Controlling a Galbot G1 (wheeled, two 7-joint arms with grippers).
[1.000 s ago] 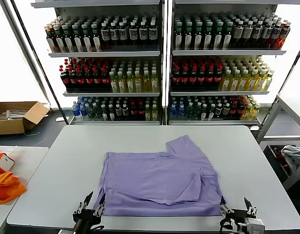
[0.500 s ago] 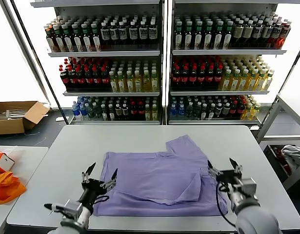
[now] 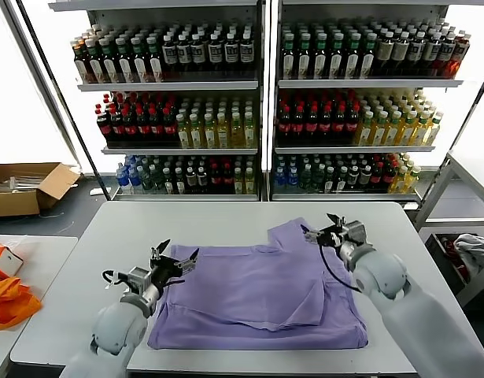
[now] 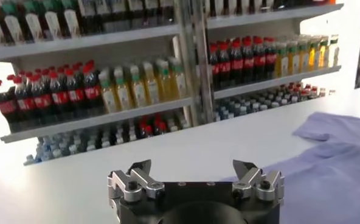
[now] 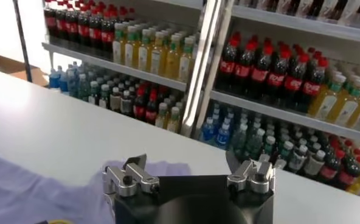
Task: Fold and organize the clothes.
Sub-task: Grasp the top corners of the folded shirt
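Note:
I will fold the shirt over on itself, so next I will use my right gripper to grab the lavender T-shirt's sleeve corner.
The lavender T-shirt lies flat on the grey table, partly folded, with one sleeve sticking out towards the shelves. No print shows. My left gripper is open and empty over the shirt's far left corner. My right gripper is open and empty at the far right, beside the sleeve. In the left wrist view the open gripper hovers over the table with the shirt off to one side. In the right wrist view the open gripper has shirt fabric below it.
Shelves of bottles stand behind the table. A cardboard box sits on the floor at far left. An orange bag lies on a side table at left. A whitish-grey bundle is at right.
Both arms have moved from the table's front edge up over the shirt: the left to its far left corner, the right to the sleeve at far right. Both stay open.

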